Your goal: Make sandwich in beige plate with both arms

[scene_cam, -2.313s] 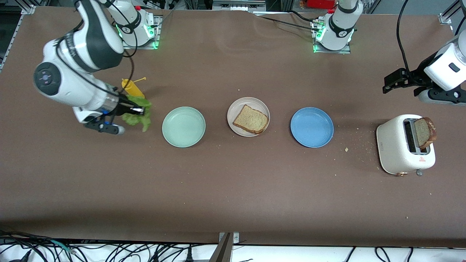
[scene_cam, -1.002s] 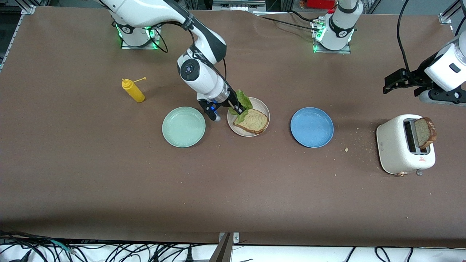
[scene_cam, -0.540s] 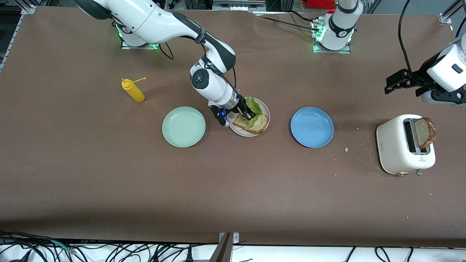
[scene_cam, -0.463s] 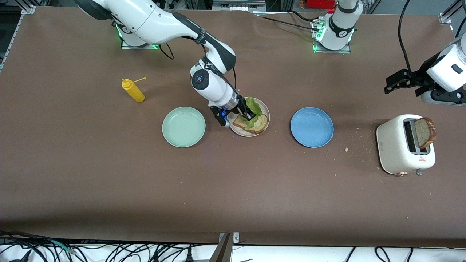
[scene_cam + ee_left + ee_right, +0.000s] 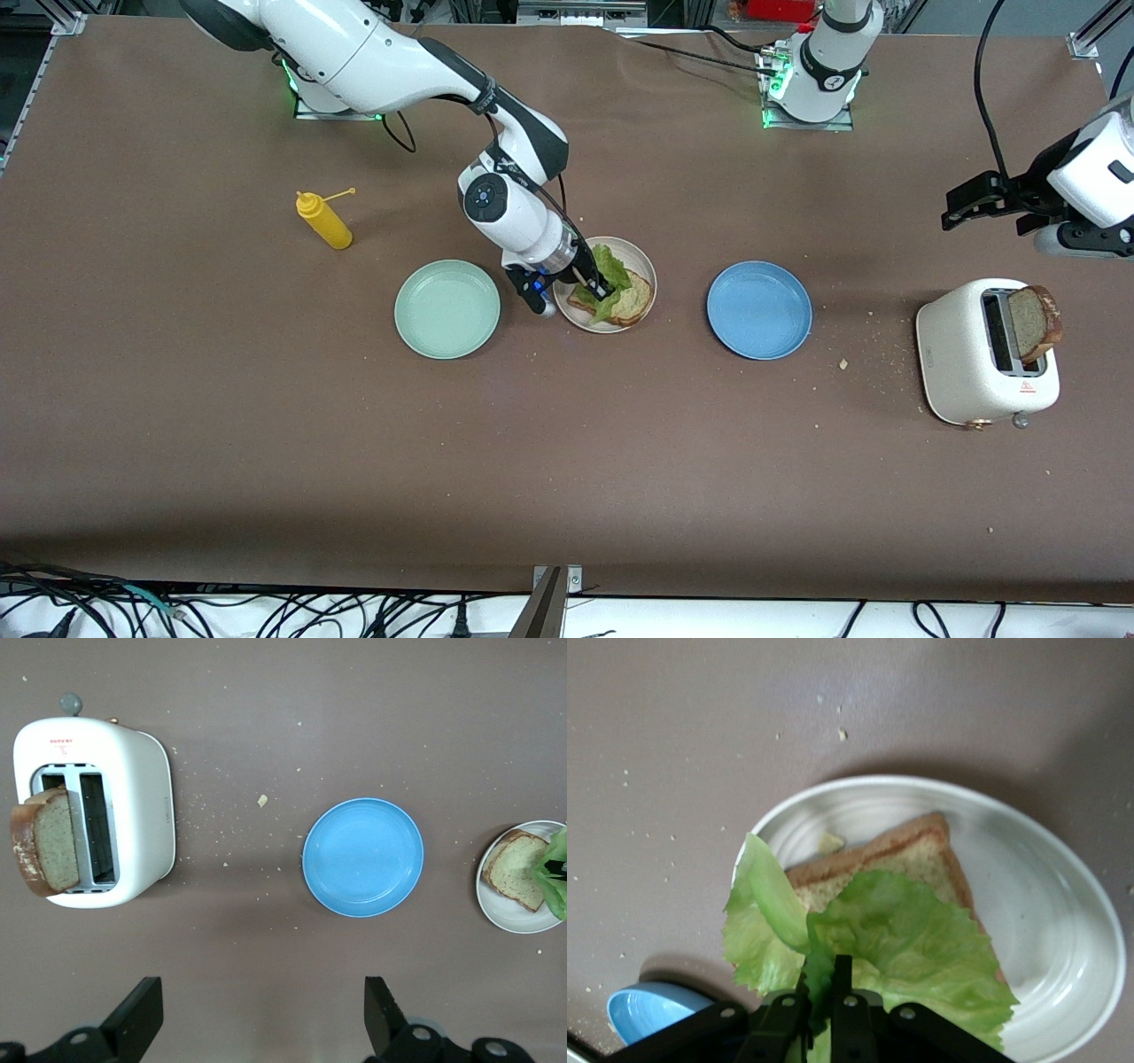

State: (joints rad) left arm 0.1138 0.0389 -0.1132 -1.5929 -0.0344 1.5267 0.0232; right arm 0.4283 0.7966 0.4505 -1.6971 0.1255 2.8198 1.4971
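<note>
The lettuce leaf [image 5: 611, 266] hangs over the bread slice [image 5: 633, 303] and would lie there if the right gripper opened now, so the robot should release it.
The beige plate [image 5: 640, 262] stands mid-table between a mint-green plate and a blue plate. A brown bread slice [image 5: 633, 304] lies in it, also shown in the right wrist view [image 5: 908, 850]. My right gripper [image 5: 603, 289] is shut on the ruffled green lettuce leaf [image 5: 611, 266] and holds it low over that slice; the leaf [image 5: 912, 939] drapes over the bread. A second bread slice [image 5: 1035, 321] stands in the white toaster [image 5: 970, 363]. My left gripper [image 5: 970, 199] is open and empty, up in the air over the table at the left arm's end, near the toaster.
The mint-green plate [image 5: 447, 308] lies toward the right arm's end, the blue plate [image 5: 759, 309] toward the left arm's end. A yellow squeeze bottle [image 5: 324, 221] stands near the right arm's end. Crumbs lie between the blue plate and the toaster.
My right gripper carried the lettuce from beside the yellow bottle to the beige plate and lowered it onto the bread slice. My left gripper drifted slightly toward the table's end.
</note>
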